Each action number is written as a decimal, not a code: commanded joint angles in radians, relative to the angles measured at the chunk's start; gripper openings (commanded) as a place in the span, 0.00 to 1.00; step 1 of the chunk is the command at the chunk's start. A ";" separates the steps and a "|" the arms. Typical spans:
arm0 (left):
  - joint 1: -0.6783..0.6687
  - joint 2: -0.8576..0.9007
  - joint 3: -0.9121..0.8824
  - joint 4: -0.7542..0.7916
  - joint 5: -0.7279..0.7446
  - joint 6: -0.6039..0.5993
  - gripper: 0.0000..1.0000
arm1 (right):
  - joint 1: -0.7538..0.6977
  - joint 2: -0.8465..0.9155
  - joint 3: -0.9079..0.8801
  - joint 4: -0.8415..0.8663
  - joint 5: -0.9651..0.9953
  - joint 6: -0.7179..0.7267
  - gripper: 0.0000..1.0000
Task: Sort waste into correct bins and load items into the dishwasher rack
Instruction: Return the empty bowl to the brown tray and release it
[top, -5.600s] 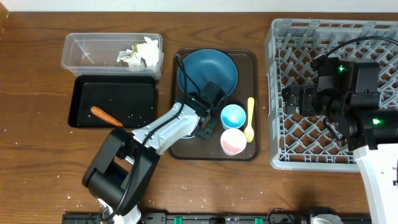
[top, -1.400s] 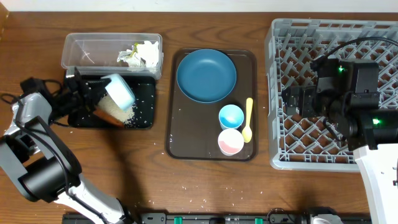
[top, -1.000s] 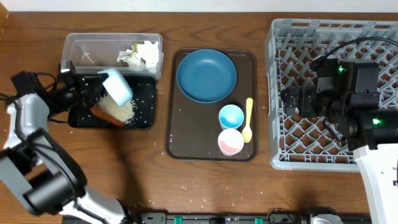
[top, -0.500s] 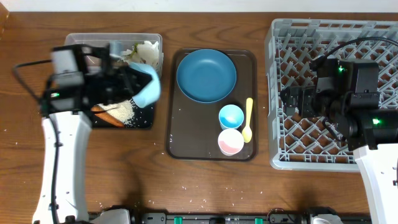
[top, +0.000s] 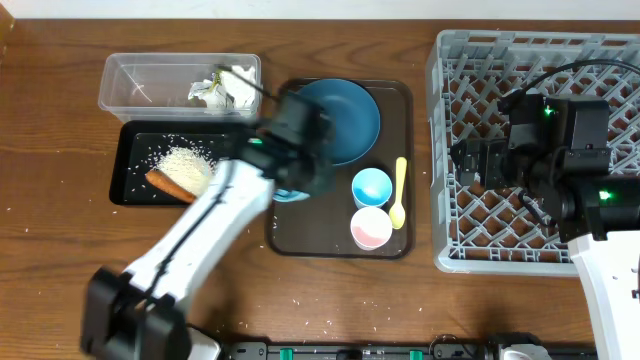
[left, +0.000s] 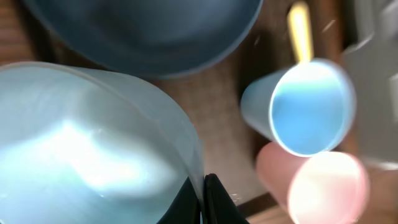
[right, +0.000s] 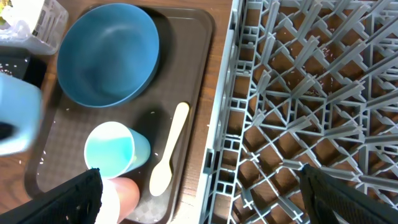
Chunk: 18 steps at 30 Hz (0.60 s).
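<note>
The light blue bowl in my fingers still hangs above the brown serving tray, so it should come down lower before my left gripper releases it.
My left gripper (top: 303, 172) (left: 202, 194) is shut on the rim of the white bowl with pale blue inside (left: 93, 143) (top: 289, 193). It holds the bowl over the left part of the brown serving tray, beside the dark blue bowl (top: 345, 112) (right: 109, 53). The light blue cup (top: 375, 186) (left: 308, 106), pink cup (top: 374, 228) (left: 317, 193) and yellow spoon (top: 401, 192) (right: 169, 149) stand on that tray. Rice (top: 187, 162) and the orange-brown piece (top: 163, 185) lie in the black tray (top: 133, 150). Paper scraps (top: 225, 88) lie in the clear tub (top: 135, 85). My right gripper (top: 470, 160) (right: 208, 199) is open and empty over the dishwasher rack (top: 445, 150) (right: 298, 93).
The brown serving tray (top: 310, 228) lies between the bins and the rack. Loose rice grains are scattered on the wooden table (top: 60, 250) near the front edge. The rack holds nothing.
My left arm has swung right from the black tray to the brown tray, still holding the bowl. A heap of rice now lies in the black tray. The right arm has not moved.
</note>
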 joint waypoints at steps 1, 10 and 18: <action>-0.055 0.084 -0.003 0.003 -0.159 0.029 0.06 | -0.003 0.002 0.017 -0.003 -0.006 0.010 0.99; -0.085 0.186 -0.003 0.028 -0.159 -0.039 0.06 | -0.003 0.002 0.017 -0.005 -0.006 0.010 0.99; -0.087 0.184 -0.003 0.045 -0.158 -0.040 0.34 | -0.003 0.002 0.017 -0.005 -0.006 0.010 0.99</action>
